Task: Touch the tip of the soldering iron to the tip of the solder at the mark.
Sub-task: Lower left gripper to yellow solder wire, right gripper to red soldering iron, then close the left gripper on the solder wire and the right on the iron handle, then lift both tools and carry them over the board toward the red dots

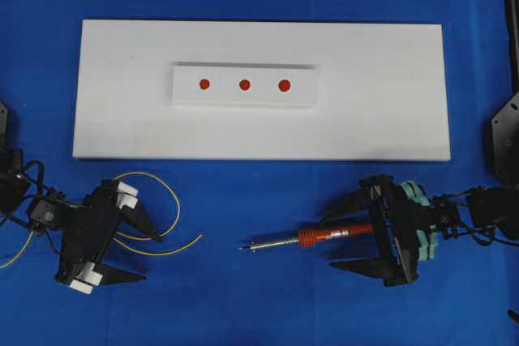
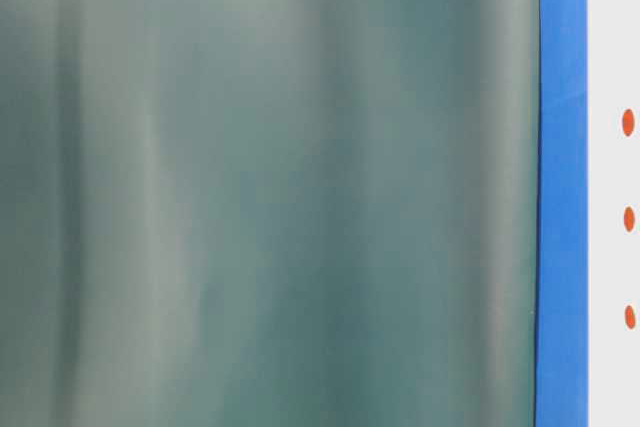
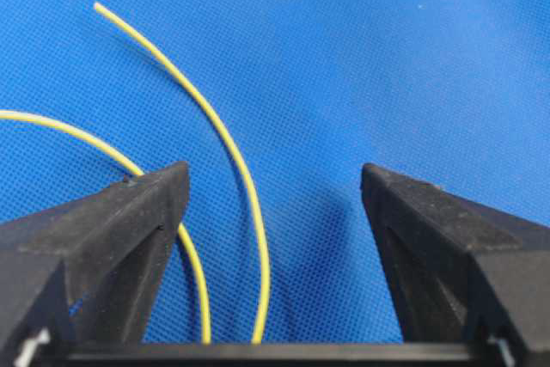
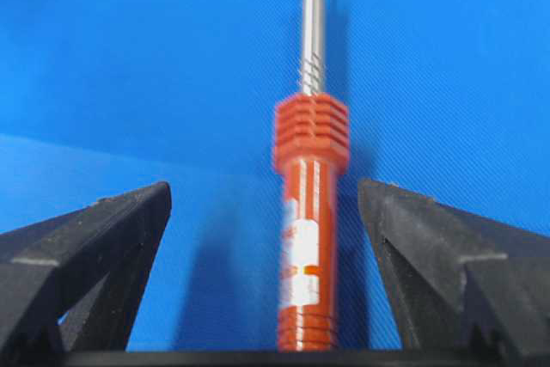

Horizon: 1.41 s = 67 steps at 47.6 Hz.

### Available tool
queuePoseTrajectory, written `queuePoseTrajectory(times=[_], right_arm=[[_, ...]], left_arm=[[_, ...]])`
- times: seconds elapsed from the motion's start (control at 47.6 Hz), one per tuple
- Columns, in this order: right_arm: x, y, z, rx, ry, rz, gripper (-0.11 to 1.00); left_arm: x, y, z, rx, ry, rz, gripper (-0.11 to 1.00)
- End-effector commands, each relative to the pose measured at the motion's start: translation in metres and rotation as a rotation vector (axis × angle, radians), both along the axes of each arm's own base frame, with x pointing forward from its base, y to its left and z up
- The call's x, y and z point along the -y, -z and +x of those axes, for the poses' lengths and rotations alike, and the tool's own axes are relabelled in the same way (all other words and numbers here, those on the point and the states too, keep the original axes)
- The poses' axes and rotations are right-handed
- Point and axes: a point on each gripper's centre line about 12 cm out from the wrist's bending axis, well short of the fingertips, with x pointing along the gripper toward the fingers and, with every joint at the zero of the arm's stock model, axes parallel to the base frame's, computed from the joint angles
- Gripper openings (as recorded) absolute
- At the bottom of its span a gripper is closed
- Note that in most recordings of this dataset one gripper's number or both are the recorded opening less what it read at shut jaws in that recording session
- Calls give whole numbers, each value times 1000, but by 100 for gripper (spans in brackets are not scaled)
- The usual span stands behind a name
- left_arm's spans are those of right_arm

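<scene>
My left gripper is next going to grab the yellow solder by its part behind that tip which has to stay free to meet the iron (image 1: pixel 312 237).
The soldering iron (image 1: pixel 312 237) lies on the blue cloth with its silver tip pointing left. My right gripper (image 1: pixel 326 243) is open around its red-orange body and not touching it. In the right wrist view the iron (image 4: pixel 311 212) sits between the fingers of the right gripper (image 4: pixel 262 184), nearer the right one. The thin yellow solder (image 1: pixel 166 200) curls on the cloth at the left. My left gripper (image 1: pixel 152 257) is open over it. In the left wrist view two strands of the solder (image 3: pixel 232 152) run between the jaws of the left gripper (image 3: pixel 273 168), near the left finger. Three red marks (image 1: pixel 244 84) sit on a small white strip.
A large white board (image 1: pixel 381 95) carries the strip behind both grippers. The table-level view is mostly blocked by a blurred grey-green surface (image 2: pixel 270 187); the board edge with red marks (image 2: pixel 628 219) shows at its right. Black arm mounts stand at both side edges.
</scene>
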Motion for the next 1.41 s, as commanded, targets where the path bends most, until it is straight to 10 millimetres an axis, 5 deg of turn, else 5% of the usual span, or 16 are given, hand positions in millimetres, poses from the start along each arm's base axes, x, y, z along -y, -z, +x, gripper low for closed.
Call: queuePoseTrajectory(times=[0.0, 0.231, 0.483, 0.546, 0.86, 1.385], right_arm=[[0, -2, 5, 18, 24, 13, 85], [3, 2, 2, 5, 29, -2, 74], [10, 8, 4, -8, 46, -26, 15], [11, 8, 5, -7, 46, -29, 6], [9, -3, 7, 18, 41, -13, 6], [11, -98, 10, -116, -67, -21, 6]], left_arm=[[1, -4, 2, 12, -2, -9, 76], [0, -1, 3, -23, -6, 9, 70], [2, 4, 6, -78, -3, 42, 9], [2, 4, 6, -81, -2, 45, 1], [5, -10, 11, -61, -3, 33, 1], [7, -102, 13, -79, 7, 37, 1]])
